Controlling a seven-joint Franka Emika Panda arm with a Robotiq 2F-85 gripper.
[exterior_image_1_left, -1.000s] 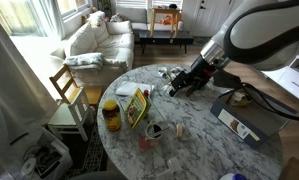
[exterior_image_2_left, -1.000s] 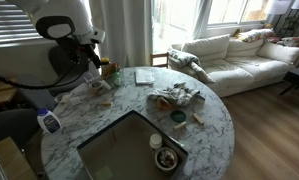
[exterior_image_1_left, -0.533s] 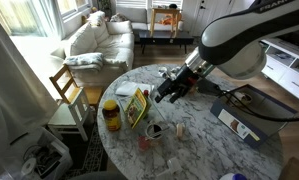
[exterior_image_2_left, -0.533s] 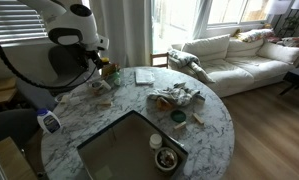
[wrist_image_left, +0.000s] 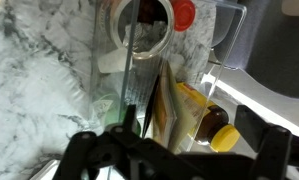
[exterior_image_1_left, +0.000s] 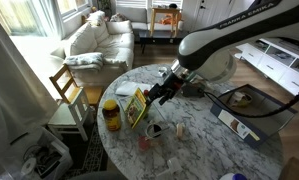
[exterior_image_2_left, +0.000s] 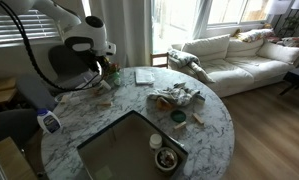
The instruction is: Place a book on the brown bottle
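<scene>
The robot's gripper isn't ready to close on the book (exterior_image_1_left: 137, 107) yet: its open fingers are short of the book, so it needs to move about 3 cm down and about 3 cm outward from its base first.
The book (exterior_image_1_left: 137, 107) stands on edge, tilted, on the marble table (exterior_image_1_left: 204, 150), yellow-edged with a green and reddish cover. The brown bottle (exterior_image_1_left: 111, 116) with its yellow top stands just beside it near the table's edge. My gripper (exterior_image_1_left: 155, 96) is close to the book on the side away from the bottle. In the wrist view the book's page edges (wrist_image_left: 165, 104) and the bottle (wrist_image_left: 211, 126) lie between my dark fingers; the gripper (wrist_image_left: 179, 158) is open and holds nothing. In an exterior view the gripper (exterior_image_2_left: 99, 76) hangs over the table's far left part.
Small cups (exterior_image_1_left: 155, 130) and bits lie in front of the book. A blue and white box (exterior_image_1_left: 239, 123) sits by the table's right side. A wooden chair (exterior_image_1_left: 69, 95) stands beyond the bottle. A dark tray (exterior_image_2_left: 129, 148), a clutter pile (exterior_image_2_left: 176, 97) and a flat booklet (exterior_image_2_left: 144, 76) are on the table.
The arm has swung across the table towards the book and bottle; the gripper now sits right next to the book. The objects have not moved.
</scene>
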